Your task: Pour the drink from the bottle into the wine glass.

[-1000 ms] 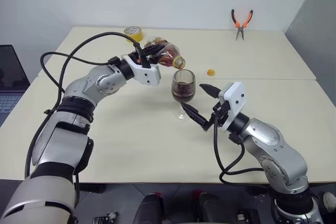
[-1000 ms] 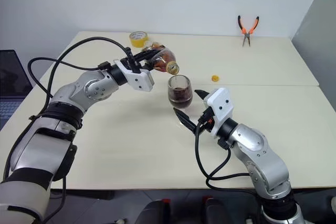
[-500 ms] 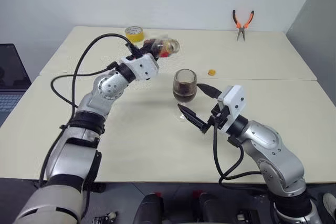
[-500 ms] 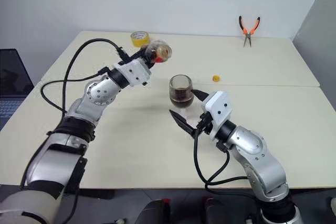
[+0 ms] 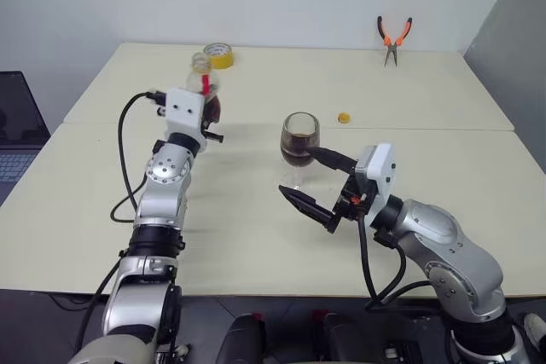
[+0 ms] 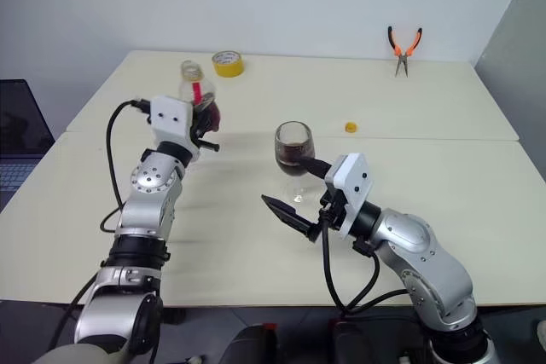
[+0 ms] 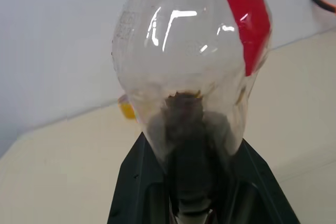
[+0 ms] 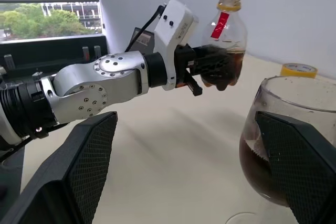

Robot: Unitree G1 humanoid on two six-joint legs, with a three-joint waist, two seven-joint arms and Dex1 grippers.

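Note:
The bottle's dark lower end is above the table and the bottle would drop if I opened now, so my left gripper should keep hold of the bottle and lower it about 6 cm first, then let go.
My left gripper (image 5: 208, 113) is shut on the lower body of the bottle (image 5: 204, 83), which it holds upright and uncapped at the left of the table. A little dark drink (image 8: 234, 59) remains in the bottle's bottom. The wine glass (image 5: 299, 130) stands mid-table, its bowl about half full of drink (image 5: 298, 154). On the near side of the glass my right gripper (image 5: 295, 170) is open wide, one finger (image 5: 328, 158) beside the bowl and the other (image 5: 305, 205) low near the foot. In the right wrist view the glass (image 8: 286, 129) sits against one finger; I cannot tell if they touch.
A small yellow cap (image 5: 343, 117) lies just behind the glass. At the back stand a yellow tape roll (image 5: 218, 54) and orange pliers (image 5: 392, 37). A laptop (image 5: 17, 130) sits beyond the table's left edge.
My left arm swung the bottle from tilted over the glass to upright, moving it left and lower. The right gripper drew back slightly, still open.

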